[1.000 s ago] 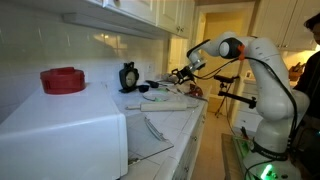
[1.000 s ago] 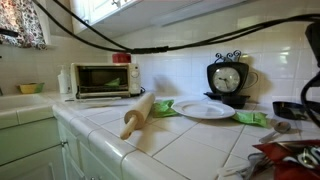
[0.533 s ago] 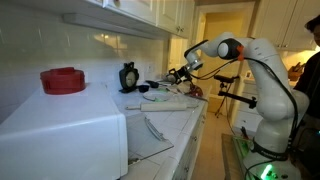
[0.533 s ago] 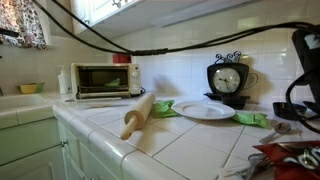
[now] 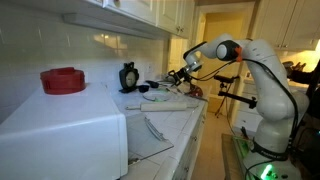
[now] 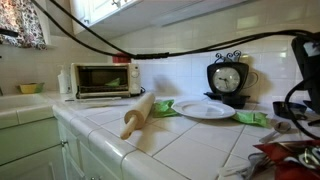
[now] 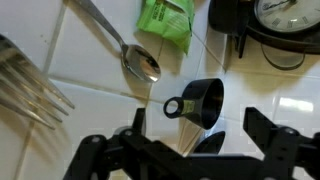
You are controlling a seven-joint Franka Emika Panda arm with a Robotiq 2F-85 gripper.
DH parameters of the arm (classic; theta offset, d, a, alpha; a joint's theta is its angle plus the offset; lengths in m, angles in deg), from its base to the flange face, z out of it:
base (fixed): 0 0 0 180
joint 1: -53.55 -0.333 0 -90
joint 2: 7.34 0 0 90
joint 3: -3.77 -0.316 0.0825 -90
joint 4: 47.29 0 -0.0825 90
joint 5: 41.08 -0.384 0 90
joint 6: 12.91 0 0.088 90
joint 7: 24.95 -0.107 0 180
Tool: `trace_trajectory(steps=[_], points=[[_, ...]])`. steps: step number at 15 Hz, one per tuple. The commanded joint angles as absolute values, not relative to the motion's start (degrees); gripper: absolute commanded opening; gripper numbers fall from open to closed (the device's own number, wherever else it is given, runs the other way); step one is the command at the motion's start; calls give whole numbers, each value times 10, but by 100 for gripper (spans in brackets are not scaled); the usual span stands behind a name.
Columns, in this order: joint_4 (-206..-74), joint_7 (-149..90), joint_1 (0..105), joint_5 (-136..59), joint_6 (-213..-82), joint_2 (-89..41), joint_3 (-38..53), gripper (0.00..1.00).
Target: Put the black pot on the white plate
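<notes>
My open fingers stop above the pot's handle, and counter shows around the handle. My gripper should go about 3 cm outward and about 2 cm lower before it closes on it.
The black pot (image 7: 203, 102) is a small squat pot lying on the tiled counter, its ringed handle pointing left. In the wrist view my gripper (image 7: 200, 122) is open, with one finger on each side of the pot and not touching it. In an exterior view the gripper (image 6: 300, 92) hangs at the right edge over the dark pot (image 6: 288, 108). The white plate (image 6: 205, 110) lies flat in front of the black clock; it also shows in an exterior view (image 5: 155, 97), left of the gripper (image 5: 181, 75).
An upright black clock (image 7: 282, 22) stands just beyond the pot. A green packet (image 7: 166, 22), a spoon (image 7: 138, 60) and a fork (image 7: 30, 85) lie nearby. A rolling pin (image 6: 138, 113), a toaster oven (image 6: 100, 80) and a red ridged container (image 5: 62, 80) are further off.
The gripper has come a little further in at the right edge of an exterior view. Nothing else has moved.
</notes>
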State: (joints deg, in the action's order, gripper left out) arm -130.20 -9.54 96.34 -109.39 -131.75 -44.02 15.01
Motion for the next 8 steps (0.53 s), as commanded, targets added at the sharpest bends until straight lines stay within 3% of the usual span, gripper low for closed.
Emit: trace_trajectory(steps=[1, 8], points=[[-1314, -115, 955, -1085, -1330, -436, 161, 100], [-1292, -105, 951, -1100, -1360, -470, 152, 100]])
